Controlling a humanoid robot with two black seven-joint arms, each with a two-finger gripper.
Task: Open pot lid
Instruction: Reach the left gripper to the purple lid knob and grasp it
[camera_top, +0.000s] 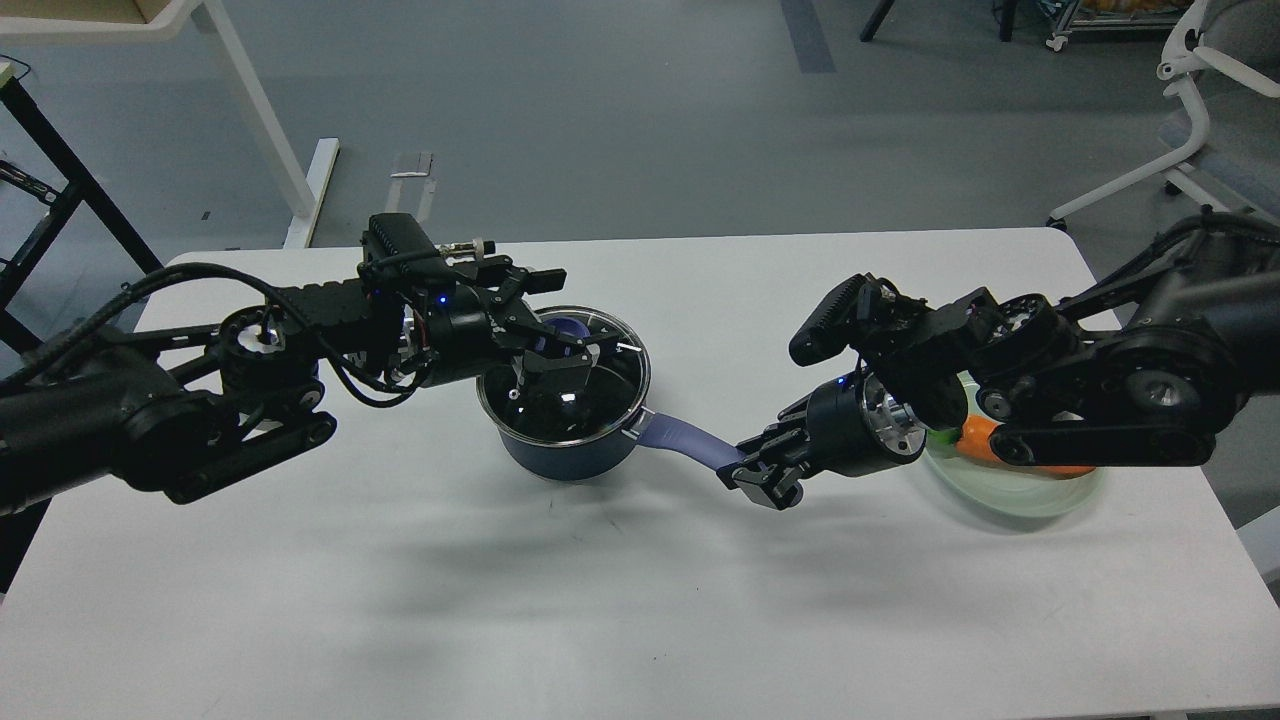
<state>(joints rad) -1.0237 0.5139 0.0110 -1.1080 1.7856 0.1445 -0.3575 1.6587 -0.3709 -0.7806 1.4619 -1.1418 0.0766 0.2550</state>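
Observation:
The lid's glass disc (561, 415) spans the whole pot and is too wide for my left gripper's fingers. I need to grab the lid by its narrow blue knob (567, 326) next with my left gripper to open it.
A dark blue pot (570, 450) with a glass lid (610, 385) stands mid-table. The lid's blue knob (570, 327) is partly hidden. My left gripper (556, 328) reaches in from the left, low over the lid. It is open, with one finger (540, 282) behind the knob and one (556, 368) in front of it. I cannot tell whether they touch the knob. My right gripper (762, 480) is shut on the end of the pot's blue handle (690, 440), which points right.
A pale green bowl (1040, 495) holding an orange carrot (975, 435) sits on the white table (640, 620) under my right arm. A white chair (1200, 120) stands beyond the table's far right corner.

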